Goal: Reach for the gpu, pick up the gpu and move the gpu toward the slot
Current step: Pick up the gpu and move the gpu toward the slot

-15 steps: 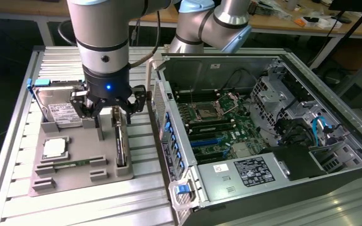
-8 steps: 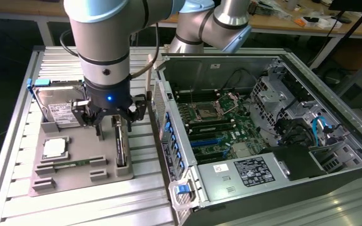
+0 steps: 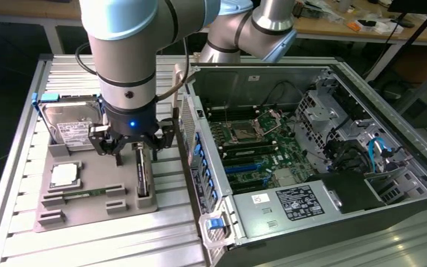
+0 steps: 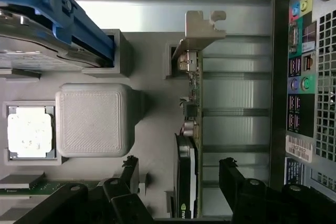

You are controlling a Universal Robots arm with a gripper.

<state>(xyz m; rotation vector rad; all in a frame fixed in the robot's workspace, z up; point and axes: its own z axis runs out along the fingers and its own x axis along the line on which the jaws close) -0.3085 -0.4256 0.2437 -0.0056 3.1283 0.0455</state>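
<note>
The GPU (image 4: 191, 145) is ready for my gripper to close on it. My fingers reach down on both sides, astride its black fan shroud (image 4: 184, 177).
The gpu (image 3: 142, 173) stands on edge as a thin dark slab in the grey holder tray (image 3: 95, 212), beside the open computer case. In the wrist view the gpu (image 4: 191, 145) shows its green board edge, a black fan shroud and a silver end bracket (image 4: 202, 27). My gripper (image 3: 135, 156) hangs just above it, open, with one finger on each side of the card. The wrist view shows the gripper (image 4: 181, 174) astride the card, its black fingers (image 4: 231, 174) apart from it. The slot is among the blue and black slots on the motherboard (image 3: 244, 167) inside the case.
On the tray stand a silver hard drive (image 3: 69, 119) in a blue carrier, a processor (image 3: 64, 175) and a slim green memory stick (image 3: 87, 193). The case wall (image 3: 198, 161) with its rear ports (image 4: 304, 77) rises close beside the gpu. Ribbed metal table (image 3: 109, 245) lies around the tray.
</note>
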